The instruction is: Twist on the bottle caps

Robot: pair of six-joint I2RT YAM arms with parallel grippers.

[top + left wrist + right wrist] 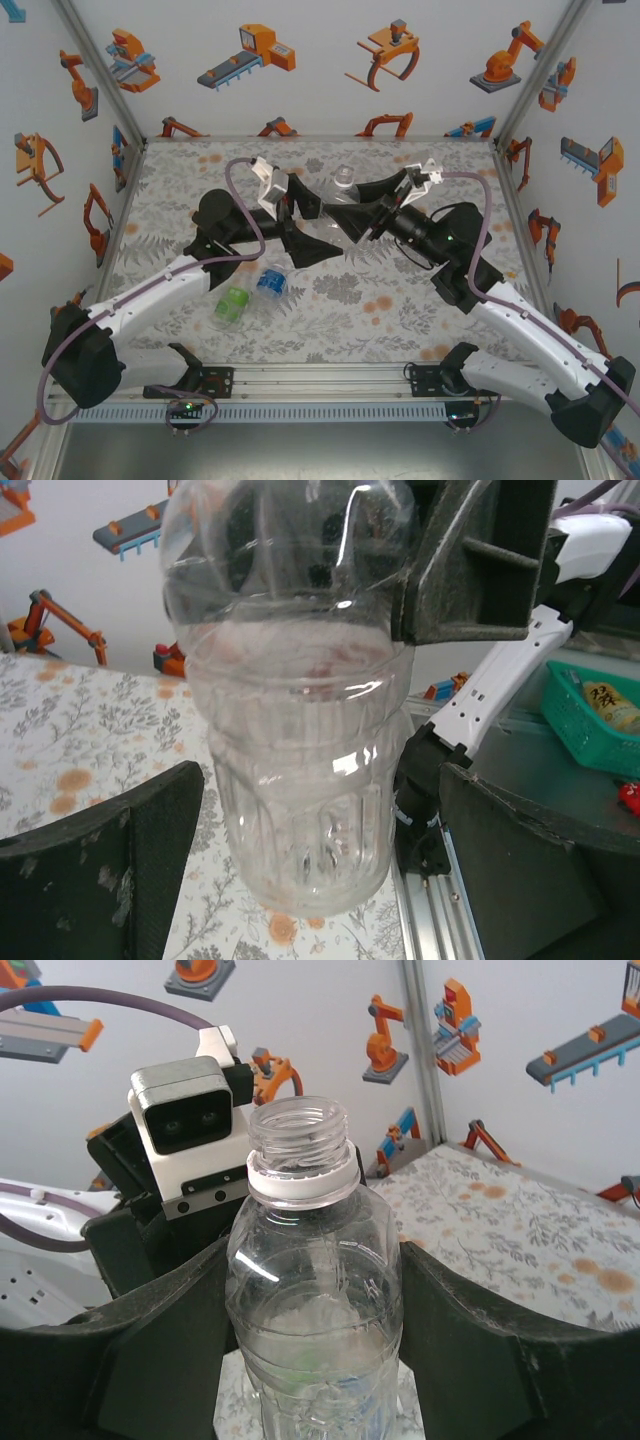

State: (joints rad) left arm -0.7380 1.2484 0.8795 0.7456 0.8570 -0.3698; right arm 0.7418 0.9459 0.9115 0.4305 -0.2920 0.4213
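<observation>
The threaded neck (300,1130) should stay open so the cap can be screwed on, so my left gripper next needs to hold the clear bottle's lower body (326,1396).
My right gripper (354,207) (315,1305) is shut on a clear, unlabelled bottle (310,1290) and holds it upright above the middle of the table. Its threaded neck (300,1130) stands open above a white ring. My left gripper (318,226) (312,825) is open around the bottle's lower body (300,780), with a gap showing at each finger (100,880). A green-label bottle (232,305) and a blue-label bottle (270,282) lie side by side on the table near the left arm. The bottle caps are out of view.
The patterned table (340,300) is bounded by side walls and by a metal rail (320,380) along the near edge. A green basket (590,720) sits beyond the table edge in the left wrist view. The left wrist camera block (185,1130) is just behind the held bottle.
</observation>
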